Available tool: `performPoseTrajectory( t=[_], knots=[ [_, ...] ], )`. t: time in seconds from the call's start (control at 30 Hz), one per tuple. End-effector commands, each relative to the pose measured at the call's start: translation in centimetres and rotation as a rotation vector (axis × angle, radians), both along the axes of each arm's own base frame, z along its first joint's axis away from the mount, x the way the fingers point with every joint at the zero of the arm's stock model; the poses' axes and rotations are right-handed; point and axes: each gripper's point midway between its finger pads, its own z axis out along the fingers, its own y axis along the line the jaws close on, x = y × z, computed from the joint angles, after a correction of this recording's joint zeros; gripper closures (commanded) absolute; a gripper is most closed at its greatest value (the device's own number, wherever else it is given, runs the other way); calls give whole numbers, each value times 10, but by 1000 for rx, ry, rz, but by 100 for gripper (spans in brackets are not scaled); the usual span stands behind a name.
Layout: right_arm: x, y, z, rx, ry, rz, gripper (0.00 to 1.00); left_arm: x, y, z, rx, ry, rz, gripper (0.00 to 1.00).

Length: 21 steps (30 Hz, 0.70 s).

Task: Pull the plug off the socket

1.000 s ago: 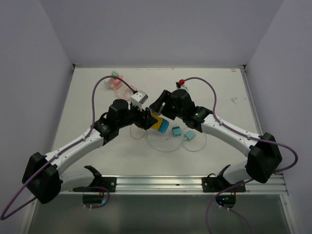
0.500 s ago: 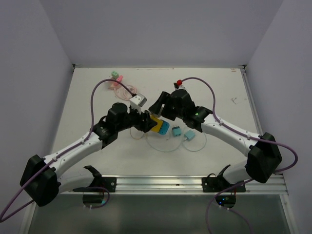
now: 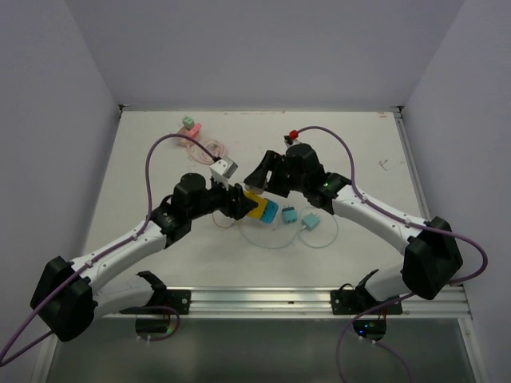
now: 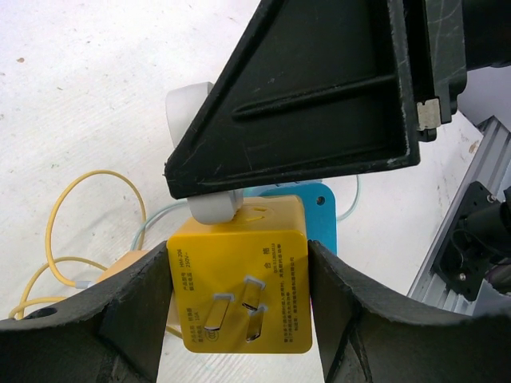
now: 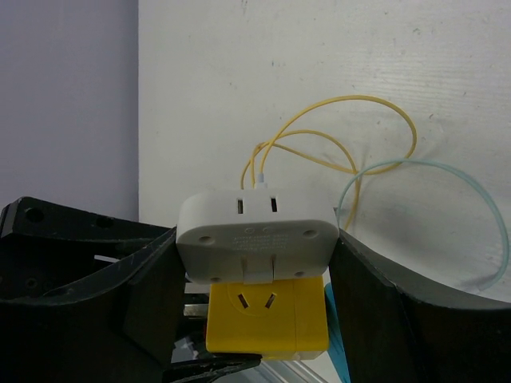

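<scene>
The white plug would come out of the yellow cube socket [image 3: 254, 206] if the robot pulled its right gripper up now, because both grippers are closed on their pieces.
My left gripper [image 3: 239, 203] is shut on the yellow cube socket [image 3: 254, 206], its fingers clamping two opposite sides in the left wrist view [image 4: 239, 279]; the cube's metal prongs face that camera. My right gripper [image 3: 260, 187] is shut on the white plug [image 5: 255, 235], which sits against the top face of the yellow socket [image 5: 267, 315]. The white plug's edge shows under the right gripper's finger in the left wrist view [image 4: 211, 209]. The two still look joined. Both are held a little above the table.
Two blue adapters [image 3: 269, 210] [image 3: 289, 215] and a smaller pale one [image 3: 310, 222] lie beside the grippers, with a pale blue cable loop [image 3: 275, 242] and a yellow cable [image 5: 343, 132]. A pink-and-green item [image 3: 189, 126] lies farther back.
Both grippers have kept their hold. The right wrist has turned a little and the pair of grippers has shifted slightly; plug and socket remain together.
</scene>
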Motion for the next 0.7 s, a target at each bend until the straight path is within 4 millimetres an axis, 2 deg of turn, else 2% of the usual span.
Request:
performPoseTrajectory(
  t=[0.0,0.17,0.2,0.5,0.67],
  knots=[
    [65,-39,88,107,-310,-224,100,-46,-5,-31,12,190,-125,100],
    [78,-58,98,73,-343,-320,100,-45,-1,-37,22,213,-95,100],
    [80,-61,98,62,-346,-334,100,-50,2,-45,42,246,-96,100],
    [109,-85,111,12,-387,-466,100,-64,4,-54,67,299,-110,100],
    [121,-92,105,-49,-380,-475,98,-65,8,-53,68,296,-85,100]
  ],
)
